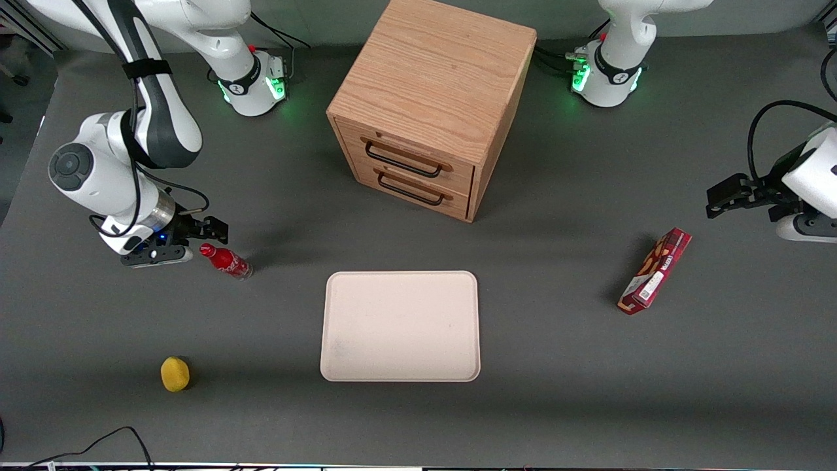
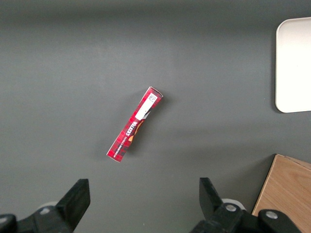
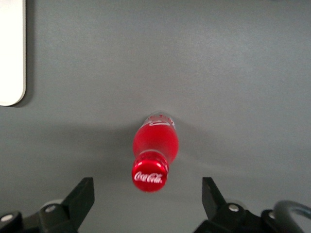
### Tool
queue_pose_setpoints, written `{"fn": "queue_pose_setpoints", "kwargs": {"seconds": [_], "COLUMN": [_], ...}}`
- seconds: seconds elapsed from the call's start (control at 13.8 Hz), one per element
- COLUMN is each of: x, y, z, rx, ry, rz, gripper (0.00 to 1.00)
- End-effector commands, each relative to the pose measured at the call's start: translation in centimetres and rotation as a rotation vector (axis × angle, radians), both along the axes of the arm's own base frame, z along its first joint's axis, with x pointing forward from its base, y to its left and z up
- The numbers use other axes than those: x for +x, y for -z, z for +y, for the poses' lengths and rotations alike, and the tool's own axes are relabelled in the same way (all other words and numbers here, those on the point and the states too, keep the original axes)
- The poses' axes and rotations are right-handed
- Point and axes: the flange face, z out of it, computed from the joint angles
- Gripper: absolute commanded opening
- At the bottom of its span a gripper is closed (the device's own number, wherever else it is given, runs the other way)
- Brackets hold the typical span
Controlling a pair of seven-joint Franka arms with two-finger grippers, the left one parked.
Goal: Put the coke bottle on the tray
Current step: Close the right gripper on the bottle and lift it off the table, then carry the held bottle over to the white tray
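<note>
The coke bottle needs to go over to the tray (image 1: 400, 326), so my right gripper should pick it up by its red cap end (image 1: 207, 250) next.
The coke bottle (image 1: 225, 260) is a small red bottle with a red cap. It stands on the grey table toward the working arm's end, well apart from the tray (image 1: 400, 326). The tray is a pale pinkish-beige rectangle, bare, lying in front of the drawer cabinet. My right gripper (image 1: 212, 230) hovers just above the bottle's cap and is open. In the right wrist view the bottle (image 3: 154, 150) shows cap-on, with the cap between the spread fingers of the gripper (image 3: 147, 190), which touch nothing. A corner of the tray (image 3: 9, 48) also shows there.
A wooden drawer cabinet (image 1: 431, 104) stands farther from the front camera than the tray. A yellow lemon (image 1: 174, 373) lies nearer the camera than the bottle. A long red snack box (image 1: 655, 270) lies toward the parked arm's end and also shows in the left wrist view (image 2: 135, 124).
</note>
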Motion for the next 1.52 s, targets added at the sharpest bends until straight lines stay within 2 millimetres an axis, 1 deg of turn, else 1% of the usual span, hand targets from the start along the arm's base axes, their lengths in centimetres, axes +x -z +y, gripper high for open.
{"fn": "queue_pose_setpoints", "kwargs": {"seconds": [0.0, 0.07, 0.14, 0.22, 0.29, 0.43, 0.58, 0.72, 0.8, 0.87, 1.16, 1.23, 1.3, 1.38, 1.45], "x": [0.4, 0.4, 0.4, 0.4, 0.4, 0.4, 0.5, 1.4, 1.9, 2.5, 4.6, 5.6, 6.7, 7.8, 8.9], "y": [0.9, 1.1, 1.2, 1.3, 1.1, 0.7, -0.2, -3.4, -6.2, -9.4, -24.6, -27.4, -28.5, -28.8, -28.7], "z": [-1.1, -1.3, -1.3, -1.3, -1.3, -1.2, -1.0, -0.7, -0.5, -0.1, 0.7, 0.8, 1.2, 2.4, 4.2], "rx": [0.001, 0.001, 0.001, 0.001, 0.001, 0.002, 0.002, 0.003, 0.003, 0.003, 0.005, 0.008, 0.01, 0.009, 0.005], "ry": [-0.032, -0.031, -0.031, -0.031, -0.029, -0.027, -0.03, -0.022, -0.011, -0.002, 0.045, 0.064, 0.073, 0.072, 0.09], "rz": [-0.019, -0.018, -0.016, -0.013, -0.015, -0.019, -0.014, -0.003, 0.015, 0.03, 0.092, 0.11, 0.141, 0.162, 0.157], "gripper": [0.94, 0.79, 0.59, 0.24, 0.0, 0.0, 0.0, 0.0, 0.0, 0.0, 0.0, 0.0, 0.0, 0.0, 0.0]}}
